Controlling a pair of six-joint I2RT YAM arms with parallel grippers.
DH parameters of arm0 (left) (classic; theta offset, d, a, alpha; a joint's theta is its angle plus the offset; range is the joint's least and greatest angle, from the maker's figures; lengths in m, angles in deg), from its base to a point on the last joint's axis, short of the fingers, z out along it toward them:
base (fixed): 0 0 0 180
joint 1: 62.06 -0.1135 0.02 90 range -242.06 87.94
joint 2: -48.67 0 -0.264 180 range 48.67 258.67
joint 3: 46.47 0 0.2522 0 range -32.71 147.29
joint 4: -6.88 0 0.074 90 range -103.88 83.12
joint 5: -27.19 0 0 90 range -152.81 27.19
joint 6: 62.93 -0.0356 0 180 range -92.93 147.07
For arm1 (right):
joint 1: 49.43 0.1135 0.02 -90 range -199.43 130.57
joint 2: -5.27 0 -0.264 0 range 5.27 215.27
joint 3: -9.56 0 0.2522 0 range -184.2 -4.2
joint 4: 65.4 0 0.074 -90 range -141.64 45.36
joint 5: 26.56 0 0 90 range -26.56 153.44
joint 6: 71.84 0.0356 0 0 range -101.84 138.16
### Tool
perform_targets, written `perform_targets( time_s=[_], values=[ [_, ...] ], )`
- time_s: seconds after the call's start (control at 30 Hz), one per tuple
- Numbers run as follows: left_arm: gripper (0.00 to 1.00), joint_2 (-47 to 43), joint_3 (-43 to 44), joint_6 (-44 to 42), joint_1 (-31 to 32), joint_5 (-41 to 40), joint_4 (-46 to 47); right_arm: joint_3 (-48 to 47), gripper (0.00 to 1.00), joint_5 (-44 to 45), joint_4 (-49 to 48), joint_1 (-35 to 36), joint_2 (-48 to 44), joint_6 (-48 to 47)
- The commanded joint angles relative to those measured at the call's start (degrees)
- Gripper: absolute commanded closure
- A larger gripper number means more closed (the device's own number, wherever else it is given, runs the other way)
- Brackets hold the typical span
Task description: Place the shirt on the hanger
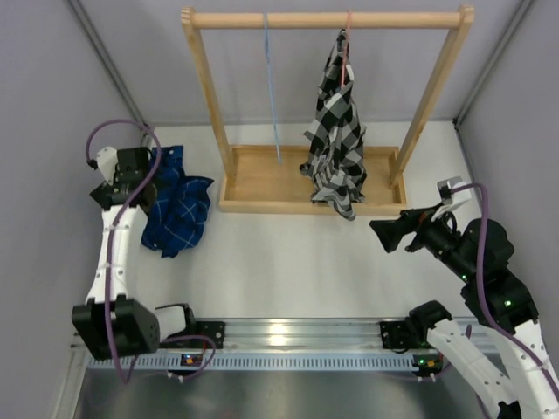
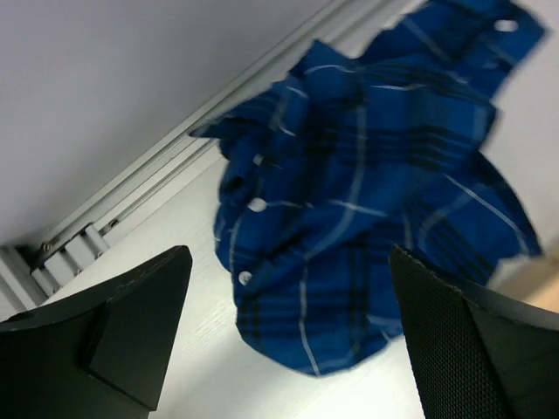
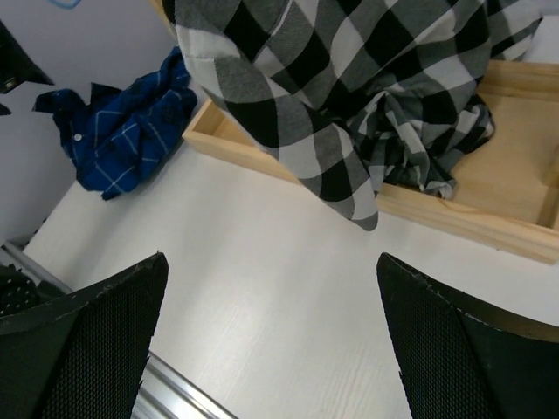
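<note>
Next, my left gripper grabs the blue plaid shirt by its edge away from the rack, which leaves the rest free for my right gripper to spread for hanging.
The dark blue plaid shirt (image 1: 179, 209) lies crumpled on the white table at the left, beside the wooden rack; it also shows in the left wrist view (image 2: 367, 201) and, far off, in the right wrist view (image 3: 122, 131). My left gripper (image 1: 140, 175) hovers over the shirt's far left edge, open (image 2: 288, 255), with the cloth below its fingers and nothing held. The light blue hanger (image 1: 271, 87) hangs empty from the rack's top rail. My right gripper (image 1: 384, 236) is open (image 3: 271, 258) above bare table at the right.
A wooden rack (image 1: 262, 188) with a tray base stands at the back. A black-and-white checked shirt (image 1: 336, 131) hangs from it on a pinkish-red hanger (image 1: 347, 35), draping into the tray (image 3: 515, 131). Grey walls close both sides. A metal rail (image 1: 288, 336) runs along the near edge.
</note>
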Motion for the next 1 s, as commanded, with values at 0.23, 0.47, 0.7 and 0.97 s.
perform_targets(
  time_s=[0.23, 0.47, 0.7, 0.97],
  values=[
    [0.1, 22.48, 9.36, 4.41, -12.11, 2.45, 1.69, 6.63, 0.01, -12.34, -10.37, -0.79, -1.95, 3.43],
    [0.27, 24.86, 8.29, 5.74, -12.2, 0.51, 1.96, 7.6, 0.01, -10.67, -10.89, -0.79, -0.9, 1.76],
    [0.97, 15.65, 5.23, 0.04, -11.59, 20.51, 9.31, 8.65, 0.01, -10.15, -11.6, -0.79, -0.28, 0.62],
    [1.0, -10.15, 0.83, -10.59, 9.9, 38.9, 14.25, 5.32, 0.01, -8.04, -11.25, -0.79, -1.34, -0.35]
  ],
)
